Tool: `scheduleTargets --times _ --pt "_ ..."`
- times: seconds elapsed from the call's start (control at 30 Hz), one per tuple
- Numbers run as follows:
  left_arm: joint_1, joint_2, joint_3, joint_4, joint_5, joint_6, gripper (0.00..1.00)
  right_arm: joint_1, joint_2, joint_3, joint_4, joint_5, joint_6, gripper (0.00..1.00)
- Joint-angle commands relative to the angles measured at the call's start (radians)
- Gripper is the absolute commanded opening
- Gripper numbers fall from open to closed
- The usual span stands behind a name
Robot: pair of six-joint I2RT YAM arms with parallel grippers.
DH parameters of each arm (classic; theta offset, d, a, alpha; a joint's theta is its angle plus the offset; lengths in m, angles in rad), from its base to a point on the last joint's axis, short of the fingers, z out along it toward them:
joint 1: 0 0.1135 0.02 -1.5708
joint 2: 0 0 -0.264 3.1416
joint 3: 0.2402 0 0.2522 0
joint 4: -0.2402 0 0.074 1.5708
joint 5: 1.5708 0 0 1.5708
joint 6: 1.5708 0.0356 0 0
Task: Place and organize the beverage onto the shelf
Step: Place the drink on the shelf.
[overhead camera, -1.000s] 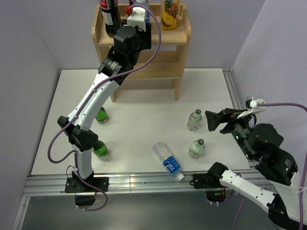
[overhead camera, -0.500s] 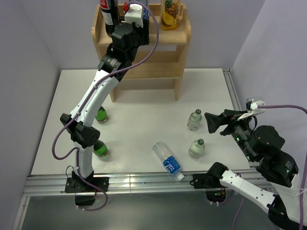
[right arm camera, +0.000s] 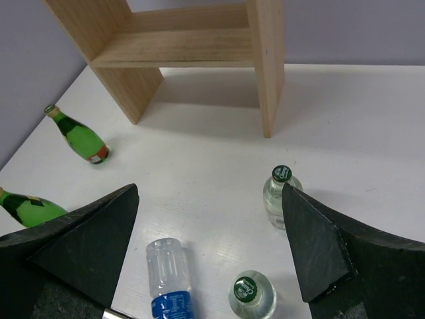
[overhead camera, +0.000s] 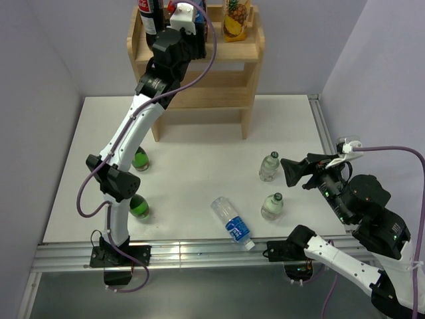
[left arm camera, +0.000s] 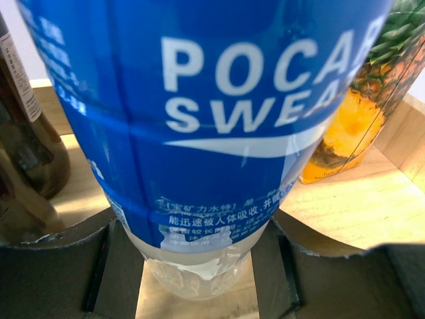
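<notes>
The base of the Pocari Sweat bottle is above flat, empty top board and the bottle would land upright, so it is now time for my left gripper to let go.
On the wooden shelf [overhead camera: 247, 80], my left gripper [left arm camera: 199, 266] is shut on a blue-labelled Pocari Sweat bottle [left arm camera: 212, 119], upright over the top board [left arm camera: 358, 206]. A dark cola bottle [overhead camera: 150, 16] stands to its left and a pineapple juice bottle [overhead camera: 236, 18] to its right. My right gripper [overhead camera: 292, 171] hangs open over the table's right side with nothing between its fingers. Below it stand two clear bottles with green caps [right arm camera: 282, 196] [right arm camera: 252, 299], and a water bottle [right arm camera: 167, 276] lies on its side.
Two green bottles [overhead camera: 140, 159] [overhead camera: 138, 207] stand by the left arm on the white table [overhead camera: 192, 159]. A metal rail [overhead camera: 199, 251] runs along the near edge. Purple walls [overhead camera: 40, 80] close in on the left, back and right.
The left arm has carried the blue-labelled bottle further back and left over the shelf's top board. The right gripper has drifted slightly left, still open.
</notes>
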Motion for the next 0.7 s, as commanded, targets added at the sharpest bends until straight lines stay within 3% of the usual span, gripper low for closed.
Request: scheduleTargets --times 0.0,0.23,0.43,0.67 --pt "0.025 0.04 0.04 0.096 0.017 -0.003 0.04 0.006 -0.013 -0.003 0.037 -0.008 -0.003 0.95" --pt "0.025 0.048 0.042 0.049 0.04 -0.006 0.11 0.006 -0.024 -0.011 0.034 -0.002 -0.003 0.95" --pt "0.026 -0.001 -0.021 -0.02 0.033 -0.001 0.24 0.006 -0.028 -0.02 0.04 -0.008 -0.003 0.95" --pt "0.026 0.028 0.02 -0.05 0.026 0.025 0.58 0.005 -0.03 -0.026 0.043 -0.013 0.002 0.95"
